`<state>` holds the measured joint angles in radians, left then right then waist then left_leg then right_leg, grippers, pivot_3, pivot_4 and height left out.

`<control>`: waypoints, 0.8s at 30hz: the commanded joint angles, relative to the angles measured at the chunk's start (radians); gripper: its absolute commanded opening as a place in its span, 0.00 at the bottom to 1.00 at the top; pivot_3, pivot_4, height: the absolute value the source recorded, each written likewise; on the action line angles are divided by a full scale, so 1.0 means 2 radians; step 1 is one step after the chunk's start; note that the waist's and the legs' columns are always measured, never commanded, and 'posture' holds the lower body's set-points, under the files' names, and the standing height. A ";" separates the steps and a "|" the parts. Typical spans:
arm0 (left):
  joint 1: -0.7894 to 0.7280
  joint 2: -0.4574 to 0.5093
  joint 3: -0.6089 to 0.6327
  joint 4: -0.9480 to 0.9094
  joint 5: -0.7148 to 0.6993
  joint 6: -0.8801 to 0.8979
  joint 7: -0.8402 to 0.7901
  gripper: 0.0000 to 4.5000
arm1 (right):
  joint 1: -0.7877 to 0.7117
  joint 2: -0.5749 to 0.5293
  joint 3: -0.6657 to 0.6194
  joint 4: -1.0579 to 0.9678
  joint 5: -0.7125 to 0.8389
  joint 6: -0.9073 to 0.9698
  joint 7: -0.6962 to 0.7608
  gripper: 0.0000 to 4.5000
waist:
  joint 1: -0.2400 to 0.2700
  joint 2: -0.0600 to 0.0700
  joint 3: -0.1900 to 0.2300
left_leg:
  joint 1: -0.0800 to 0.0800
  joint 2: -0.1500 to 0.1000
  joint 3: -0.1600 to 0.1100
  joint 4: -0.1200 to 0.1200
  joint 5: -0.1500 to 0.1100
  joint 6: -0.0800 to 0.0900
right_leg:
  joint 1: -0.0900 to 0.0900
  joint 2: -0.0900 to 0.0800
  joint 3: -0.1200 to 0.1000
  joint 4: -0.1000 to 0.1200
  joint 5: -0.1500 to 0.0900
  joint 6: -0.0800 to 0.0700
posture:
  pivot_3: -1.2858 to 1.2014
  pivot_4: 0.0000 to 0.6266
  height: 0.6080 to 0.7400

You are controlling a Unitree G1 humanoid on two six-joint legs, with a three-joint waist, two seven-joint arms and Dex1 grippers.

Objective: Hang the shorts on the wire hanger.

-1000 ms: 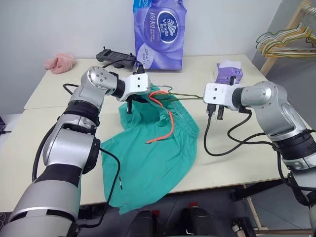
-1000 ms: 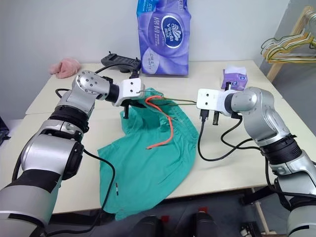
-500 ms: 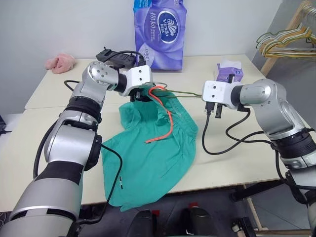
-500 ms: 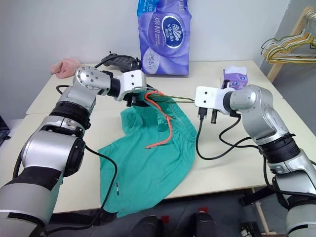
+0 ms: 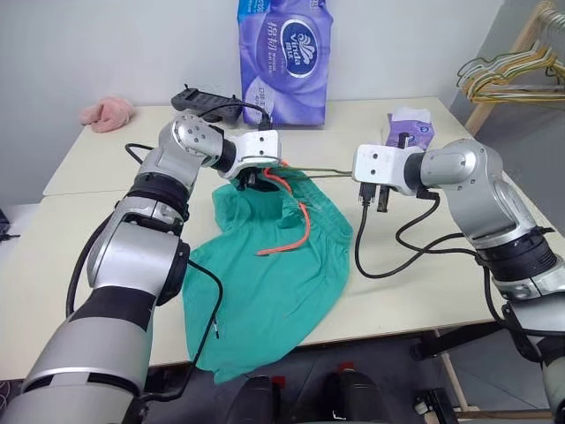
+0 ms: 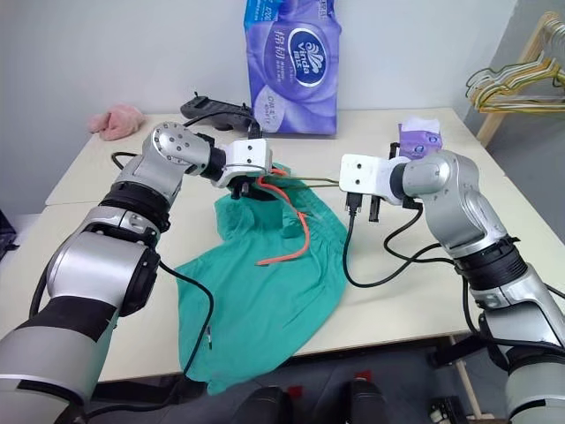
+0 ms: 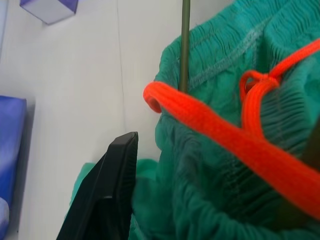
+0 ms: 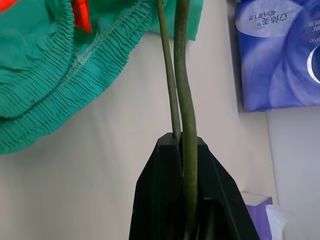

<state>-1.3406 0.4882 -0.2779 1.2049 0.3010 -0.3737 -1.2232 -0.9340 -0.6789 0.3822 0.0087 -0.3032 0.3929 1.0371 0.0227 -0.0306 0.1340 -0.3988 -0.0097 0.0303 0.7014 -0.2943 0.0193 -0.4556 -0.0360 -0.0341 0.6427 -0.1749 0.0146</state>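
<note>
The shorts point(image 5: 265, 265) need to be hung, so my left gripper will next grab them by the gathered waistband end. The fabric bunches up there while the legs lie flat.
The teal-green shorts point(image 5: 265, 265) lie on the table with their orange drawstring point(image 5: 296, 221) across the waistband, and the lower end hangs over the front edge. My left gripper point(image 5: 250, 183) stands open over the gathered waistband point(image 7: 220, 80). One black finger point(image 7: 107, 190) rests beside the fabric, which bunches into the gap. My right gripper point(image 5: 372, 199) is shut on the wire hanger point(image 5: 322, 170), pinching its two thin olive wires point(image 8: 180, 90). The hanger reaches level towards the waistband, and its far end runs into the fabric by the left gripper.
A tall purple tissue pack point(image 5: 284, 57) and a black power strip point(image 5: 207, 99) stand at the back. A small purple tissue box point(image 5: 408, 128) sits behind my right gripper. A pink cloth point(image 5: 106, 112) lies far left. A bunch of hangers point(image 5: 508, 75) hangs at the right. A black cable point(image 5: 388, 256) loops over the table.
My left gripper was shut on the waistband and now stands open over it, nearer the hanger's end. The right gripper keeps its hold on the hanger, barely shifted.
</note>
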 commanded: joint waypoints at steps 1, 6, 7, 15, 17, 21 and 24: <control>-0.007 0.012 0.002 0.008 0.002 -0.004 0.005 0.57 | -0.016 -0.008 -0.026 -0.023 0.008 -0.002 0.001 0.00 | 0.000 0.000 0.000 | 0.000 0.000 0.000 0.000 0.000 0.000 | 0.000 0.000 0.000 0.000 0.000 0.000 | 0.54 0.08 1.00; -0.007 0.016 0.005 0.011 0.002 -0.009 0.022 0.57 | -0.011 -0.009 -0.029 -0.023 0.015 0.007 0.004 0.00 | 0.000 0.000 0.000 | 0.000 0.000 0.000 0.000 0.000 0.000 | 0.000 0.000 0.000 0.000 0.000 0.000 | 0.54 0.09 1.00; -0.007 0.017 0.006 0.012 0.001 -0.008 0.023 0.57 | -0.011 -0.008 -0.029 -0.025 0.017 0.010 0.005 0.00 | 0.000 0.000 0.000 | 0.000 0.000 0.000 0.000 0.000 0.000 | 0.000 0.000 0.000 0.000 0.000 0.000 | 0.54 0.09 1.00; 0.003 0.011 0.005 0.011 -0.002 -0.005 0.022 0.53 | -0.025 0.005 -0.026 -0.037 0.022 0.019 0.008 0.00 | 0.000 0.000 0.000 | 0.000 0.000 0.000 0.000 0.000 0.000 | 0.000 0.000 0.000 0.000 0.000 0.000 | 0.54 0.09 1.00; 0.003 0.010 0.008 0.012 -0.005 -0.001 0.020 0.44 | -0.027 0.007 -0.026 -0.040 0.022 0.021 0.010 0.00 | 0.000 0.000 0.000 | 0.000 0.000 0.000 0.000 0.000 0.000 | 0.000 0.000 0.000 0.000 0.000 0.000 | 0.54 0.09 1.00; 0.003 0.010 0.009 0.012 -0.006 0.000 0.014 0.17 | -0.028 0.008 -0.028 -0.042 0.020 0.023 0.011 0.00 | 0.000 0.000 0.000 | 0.000 0.000 0.000 0.000 0.000 0.000 | 0.000 0.000 0.000 0.000 0.000 0.000 | 0.54 0.08 1.00; 0.003 0.010 0.009 0.013 -0.005 0.000 0.012 0.01 | -0.028 0.008 -0.028 -0.044 0.020 0.024 0.013 0.00 | 0.000 0.000 0.000 | 0.000 0.000 0.000 0.000 0.000 0.000 | 0.000 0.000 0.000 0.000 0.000 0.000 | 0.54 0.08 1.00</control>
<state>-1.3248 0.5117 -0.2721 1.2358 0.3049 -0.3749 -1.2036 -0.9465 -0.6704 0.3726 -0.0042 -0.2928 0.4491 1.0645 0.0230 -0.0306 0.1340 -0.3987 -0.0098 0.0301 0.7018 -0.2944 0.0194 -0.4556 -0.0362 -0.0342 0.6431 -0.1749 0.0146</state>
